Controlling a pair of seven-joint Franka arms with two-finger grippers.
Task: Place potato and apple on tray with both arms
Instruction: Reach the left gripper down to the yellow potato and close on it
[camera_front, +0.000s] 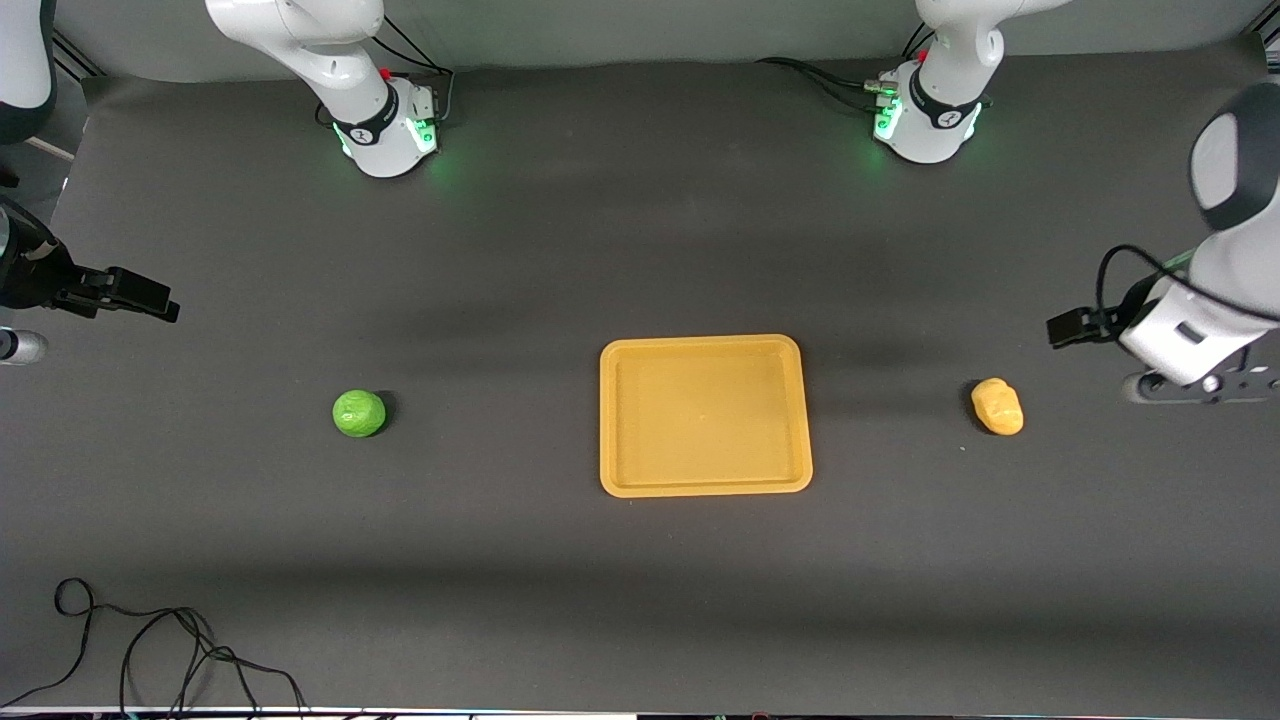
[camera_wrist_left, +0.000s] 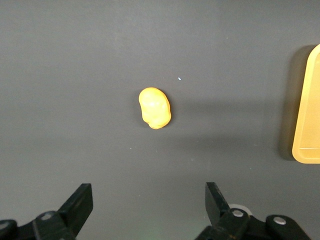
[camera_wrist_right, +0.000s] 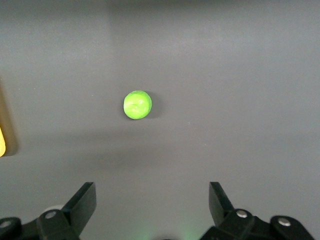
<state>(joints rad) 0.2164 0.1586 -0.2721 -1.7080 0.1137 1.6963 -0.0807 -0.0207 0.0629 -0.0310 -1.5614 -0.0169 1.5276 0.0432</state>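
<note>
The yellow potato should go on the yellow-orange tray (camera_front: 704, 344), so my left gripper will next grab it by its rounded middle (camera_front: 998, 407).
The yellow-orange tray (camera_front: 704, 344) lies flat in the middle of the table with nothing on it; its edge shows in the left wrist view (camera_wrist_left: 306, 125). The green apple (camera_front: 359, 413) sits on the table toward the right arm's end, and shows in the right wrist view (camera_wrist_right: 137, 104). The yellow potato (camera_front: 997, 406) lies toward the left arm's end, and shows in the left wrist view (camera_wrist_left: 155, 108). My right gripper (camera_wrist_right: 150, 192) is open and empty, up in the air short of the apple. My left gripper (camera_wrist_left: 148, 192) is open and empty, up in the air short of the potato.
The two green-lit arm bases (camera_front: 392, 130) (camera_front: 925, 120) stand along the table's robot edge. A loose black cable (camera_front: 150, 640) lies near the front camera at the right arm's end. The small silver cylinder (camera_front: 20, 347) at that end's table edge is part of the right arm, its wrist camera.
</note>
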